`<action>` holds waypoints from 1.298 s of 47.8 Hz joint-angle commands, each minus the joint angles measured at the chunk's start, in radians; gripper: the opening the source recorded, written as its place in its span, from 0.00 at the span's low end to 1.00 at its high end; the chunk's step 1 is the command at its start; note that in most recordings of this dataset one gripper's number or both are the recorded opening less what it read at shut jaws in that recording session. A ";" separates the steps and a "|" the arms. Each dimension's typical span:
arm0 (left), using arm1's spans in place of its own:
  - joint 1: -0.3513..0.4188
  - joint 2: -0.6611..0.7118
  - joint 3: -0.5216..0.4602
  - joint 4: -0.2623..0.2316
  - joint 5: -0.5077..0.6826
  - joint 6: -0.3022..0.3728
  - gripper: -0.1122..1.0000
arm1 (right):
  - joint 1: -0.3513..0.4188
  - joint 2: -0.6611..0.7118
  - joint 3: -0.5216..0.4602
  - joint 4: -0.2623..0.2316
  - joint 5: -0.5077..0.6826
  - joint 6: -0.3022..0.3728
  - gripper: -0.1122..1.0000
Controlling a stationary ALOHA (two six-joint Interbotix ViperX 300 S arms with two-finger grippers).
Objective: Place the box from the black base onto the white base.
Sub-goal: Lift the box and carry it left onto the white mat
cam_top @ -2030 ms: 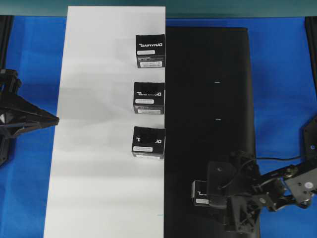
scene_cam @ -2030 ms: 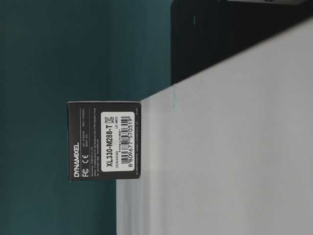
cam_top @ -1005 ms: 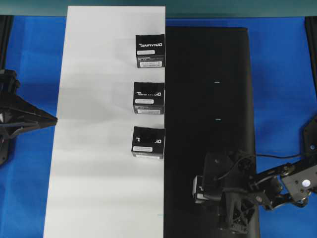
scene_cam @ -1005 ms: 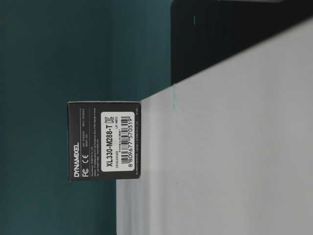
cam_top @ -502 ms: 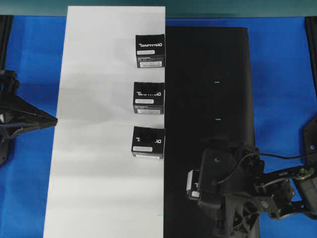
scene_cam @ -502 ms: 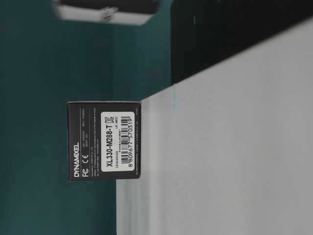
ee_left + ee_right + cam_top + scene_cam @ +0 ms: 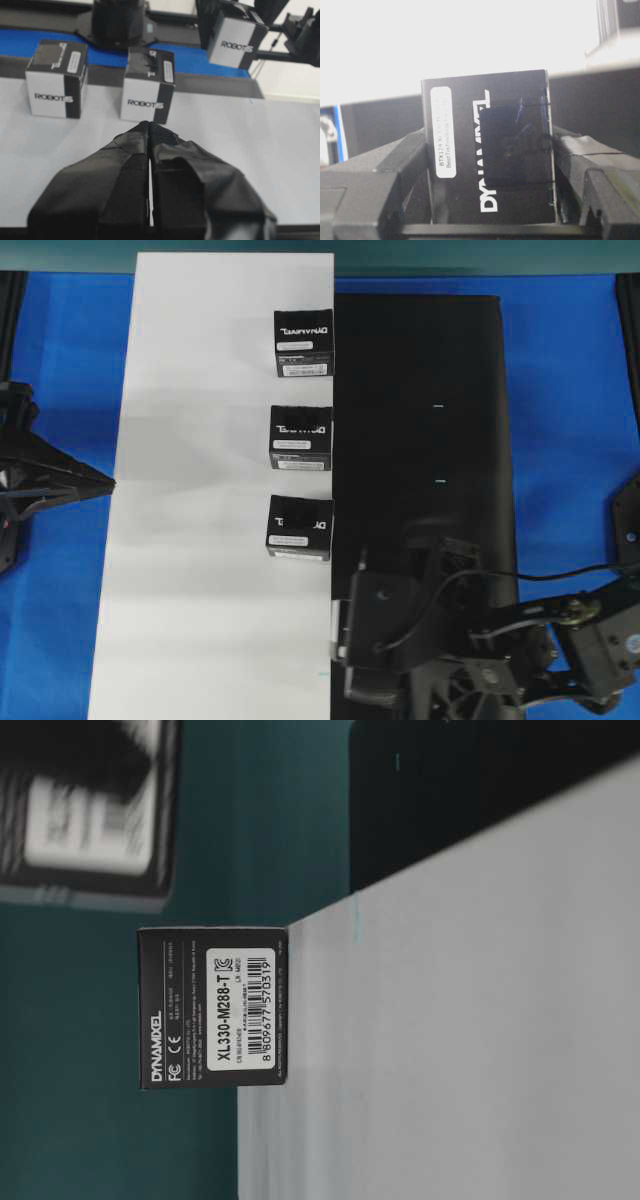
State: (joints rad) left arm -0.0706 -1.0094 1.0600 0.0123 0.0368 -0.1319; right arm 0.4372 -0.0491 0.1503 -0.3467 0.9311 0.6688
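Note:
I need to move the held box to the white base before my right gripper releases it: the box hangs over the black base, short of the white base.
My right gripper is shut on the box, a black carton with white DYNAMIXEL lettering, one finger on each side. In the overhead view the wrist covers most of the box, which hangs over the seam between the black base and the white base, near their front end. The left wrist view shows this box in the air, clear of the surface. It appears blurred in the table-level view, as the held box. My left gripper is shut and empty at the white base's left edge.
Three identical boxes stand in a column along the white base's right edge. The nearest one is just behind the held box. Blue table surrounds both sheets.
The right gripper has lifted the box off the black base and carried it left to the seam with the white base. The left arm has stayed put.

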 commanded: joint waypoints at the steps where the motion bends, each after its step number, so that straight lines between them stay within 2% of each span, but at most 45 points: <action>1: 0.000 0.003 -0.018 0.003 -0.005 -0.002 0.08 | -0.017 0.025 -0.041 0.003 -0.002 -0.018 0.63; 9: 0.000 -0.005 -0.017 0.003 0.000 0.000 0.08 | -0.034 0.061 -0.080 0.026 -0.008 -0.051 0.63; 37: 0.000 -0.025 -0.011 0.003 0.032 0.002 0.08 | -0.049 0.187 -0.167 0.029 -0.034 -0.052 0.63; 62: 0.000 -0.037 -0.003 0.003 0.034 0.000 0.08 | -0.049 0.230 -0.163 0.031 -0.040 -0.052 0.63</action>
State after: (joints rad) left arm -0.0706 -1.0477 1.0661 0.0123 0.0767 -0.1319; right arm 0.3942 0.1672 -0.0092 -0.3175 0.9035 0.6167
